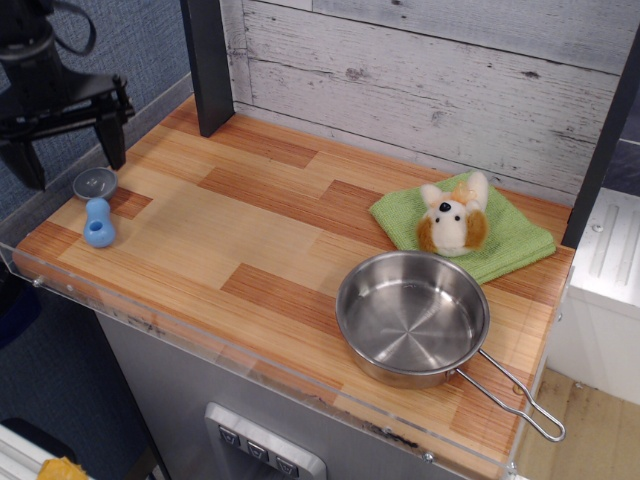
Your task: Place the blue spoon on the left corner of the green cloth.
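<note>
The blue spoon needs to go on the corner of the green cloth, so my gripper should next grab the spoon by its light-blue handle (98, 222).
The blue spoon (97, 208) lies at the far left of the wooden counter, its grey bowl towards the back and its light-blue handle towards the front edge. My gripper (68, 158) is open and empty. It hangs just above and behind the spoon's bowl, one finger at the bowl's right and the other off the counter's left edge. The green cloth (503, 238) lies at the back right. A white-and-brown plush toy (452, 224) sits on its left half.
A steel pan (412, 316) stands in front of the cloth, its wire handle pointing to the front right corner. A dark post (207, 62) stands at the back left. A clear lip runs along the counter's front edge.
</note>
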`<action>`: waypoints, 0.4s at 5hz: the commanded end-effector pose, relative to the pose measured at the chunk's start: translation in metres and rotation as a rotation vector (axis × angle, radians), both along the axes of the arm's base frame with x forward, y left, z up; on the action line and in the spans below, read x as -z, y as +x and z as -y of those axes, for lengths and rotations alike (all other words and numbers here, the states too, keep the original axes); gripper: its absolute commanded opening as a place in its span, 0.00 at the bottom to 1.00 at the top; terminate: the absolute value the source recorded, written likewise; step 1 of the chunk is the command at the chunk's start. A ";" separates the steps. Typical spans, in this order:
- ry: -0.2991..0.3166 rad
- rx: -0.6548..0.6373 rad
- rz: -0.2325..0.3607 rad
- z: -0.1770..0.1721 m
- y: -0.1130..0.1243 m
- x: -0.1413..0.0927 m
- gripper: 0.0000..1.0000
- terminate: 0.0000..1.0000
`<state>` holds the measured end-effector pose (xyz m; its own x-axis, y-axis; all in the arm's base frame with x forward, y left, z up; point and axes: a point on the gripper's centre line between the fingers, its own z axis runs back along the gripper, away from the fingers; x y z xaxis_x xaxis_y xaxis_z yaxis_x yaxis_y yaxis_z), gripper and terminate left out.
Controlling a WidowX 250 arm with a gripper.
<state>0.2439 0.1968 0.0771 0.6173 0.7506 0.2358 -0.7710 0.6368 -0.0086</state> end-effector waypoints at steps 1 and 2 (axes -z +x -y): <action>0.072 -0.026 -0.029 -0.019 -0.002 0.015 1.00 0.00; 0.081 -0.028 -0.066 -0.021 -0.005 0.030 1.00 0.00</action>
<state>0.2365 0.2123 0.0348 0.6218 0.7509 0.2226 -0.7808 0.6165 0.1015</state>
